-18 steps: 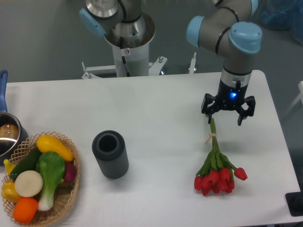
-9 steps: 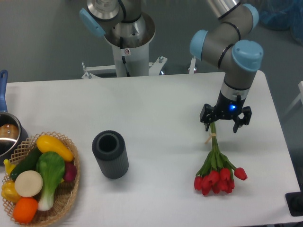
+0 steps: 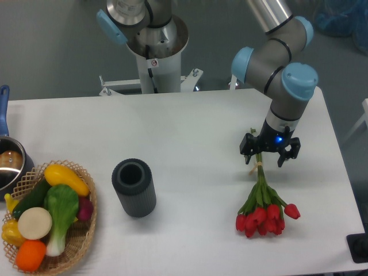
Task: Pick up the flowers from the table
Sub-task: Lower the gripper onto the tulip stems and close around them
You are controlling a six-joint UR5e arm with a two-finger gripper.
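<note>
The robot's gripper needs to grab the banded green stems of the flowers next. Then it can pick up the flowers [image 3: 263, 206].
The flowers [image 3: 263, 206] lie on the white table [image 3: 190, 126] at the right: red tulip heads toward the front edge, green stems running up to a pale band near the stem ends. My gripper [image 3: 264, 155] is open and low over the stem ends, one finger on each side of them. The tips of the stems show just above the gripper's left finger.
A dark grey ribbed cylinder cup [image 3: 134, 187] stands left of centre. A wicker basket [image 3: 86, 233] with fruit and a green-and-white leafy vegetable sits at the front left. A pot [image 3: 8, 164] with a blue handle is at the left edge.
The gripper has moved down and slightly left, from above the stem ends to straddling them close to the table. The flowers have not moved.
</note>
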